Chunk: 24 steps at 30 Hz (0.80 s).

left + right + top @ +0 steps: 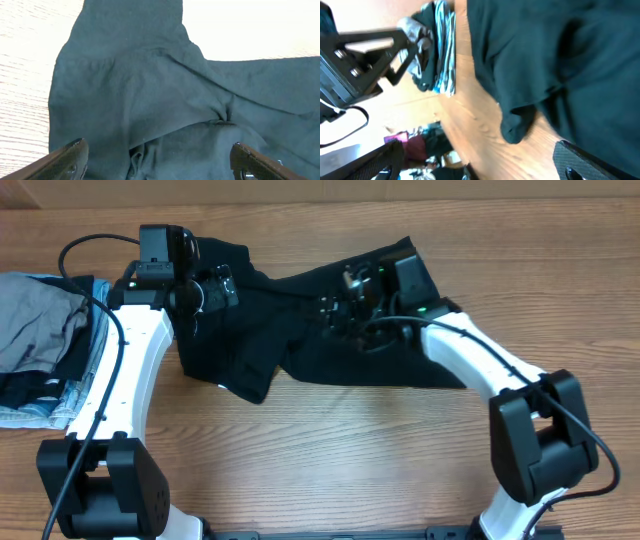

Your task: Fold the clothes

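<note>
I need to grab the black garment by its bunched middle fold next with my right gripper, to draw it over the wood for folding.
The clothes (300, 330) are one black, wrinkly garment lying crumpled across the far middle of the table. My left gripper (222, 288) hovers over its left part. In the left wrist view the dark cloth (150, 90) covers much of the frame, with bare table at the left and upper right, and the left gripper (157, 161) stands open with only loose folds beneath it. My right gripper (340, 305) is over the garment's middle. In the right wrist view the right gripper (480, 162) is open and tilted, the black cloth (555, 60) hangs past its right finger (590, 161), and nothing is between its fingers.
A folded stack of grey, dark and light-blue denim garments (40, 345) sits at the table's left edge, also seen as the stack (437, 50) in the right wrist view. The left arm (360, 55) stands close beside it. Bare wood (350, 450) lies in front of the garment.
</note>
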{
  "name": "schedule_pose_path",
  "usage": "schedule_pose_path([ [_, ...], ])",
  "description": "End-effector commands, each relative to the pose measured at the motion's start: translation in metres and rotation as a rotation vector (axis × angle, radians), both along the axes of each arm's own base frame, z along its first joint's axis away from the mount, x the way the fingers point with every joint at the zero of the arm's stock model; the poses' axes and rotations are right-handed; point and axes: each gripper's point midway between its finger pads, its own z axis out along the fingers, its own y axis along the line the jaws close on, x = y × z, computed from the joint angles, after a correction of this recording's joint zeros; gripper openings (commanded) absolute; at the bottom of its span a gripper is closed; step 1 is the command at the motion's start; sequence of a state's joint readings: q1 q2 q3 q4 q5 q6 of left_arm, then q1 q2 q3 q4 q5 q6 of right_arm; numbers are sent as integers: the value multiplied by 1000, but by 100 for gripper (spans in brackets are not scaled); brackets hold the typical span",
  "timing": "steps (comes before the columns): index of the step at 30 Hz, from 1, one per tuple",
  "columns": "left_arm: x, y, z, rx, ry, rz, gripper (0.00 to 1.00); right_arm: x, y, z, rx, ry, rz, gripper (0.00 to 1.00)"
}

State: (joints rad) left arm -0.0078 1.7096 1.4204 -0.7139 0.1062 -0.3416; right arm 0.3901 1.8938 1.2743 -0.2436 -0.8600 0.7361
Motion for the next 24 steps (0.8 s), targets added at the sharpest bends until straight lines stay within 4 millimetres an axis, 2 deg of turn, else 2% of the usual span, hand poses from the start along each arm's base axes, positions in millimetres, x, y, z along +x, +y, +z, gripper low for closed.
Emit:
schedule_pose_path([
  [1, 5, 12, 3, -21, -9, 32, 93, 1, 13, -32, 4, 178, -62, 93],
  [4, 4, 16, 3, -34, -7, 40, 93, 5, 15, -58, -9, 264, -108, 93],
  [6, 4, 16, 4, -55, -7, 35, 93, 9, 17, -68, -3, 283, -122, 93],
  [9, 5, 16, 4, -58, -10, 34, 94, 18, 19, -71, 17, 270, -140, 90],
  [11, 5, 15, 5, -61, -11, 24, 94, 24, 22, -65, 43, 254, -150, 87],
  [12, 4, 15, 5, -60, -12, 24, 94, 26, 23, -63, 54, 253, -157, 82],
  [13, 4, 15, 7, -56, -18, 19, 94, 27, 24, -61, 62, 251, -161, 73],
  [15, 4, 15, 12, -53, -31, 16, 94, 28, 24, -60, 66, 255, -165, 45],
  [16, 3, 16, 16, -49, -40, 12, 94, 28, 24, -60, 67, 259, -166, 24],
  [17, 3, 16, 19, -44, -48, 9, 95, 27, 25, -60, 69, 263, -165, 14],
  [19, 3, 16, 23, -35, -61, -1, 96, 24, 28, -59, 71, 272, -157, 4],
  [24, 1, 17, 23, -27, -56, -1, 97, 10, 45, -53, 98, 284, -97, 4],
])
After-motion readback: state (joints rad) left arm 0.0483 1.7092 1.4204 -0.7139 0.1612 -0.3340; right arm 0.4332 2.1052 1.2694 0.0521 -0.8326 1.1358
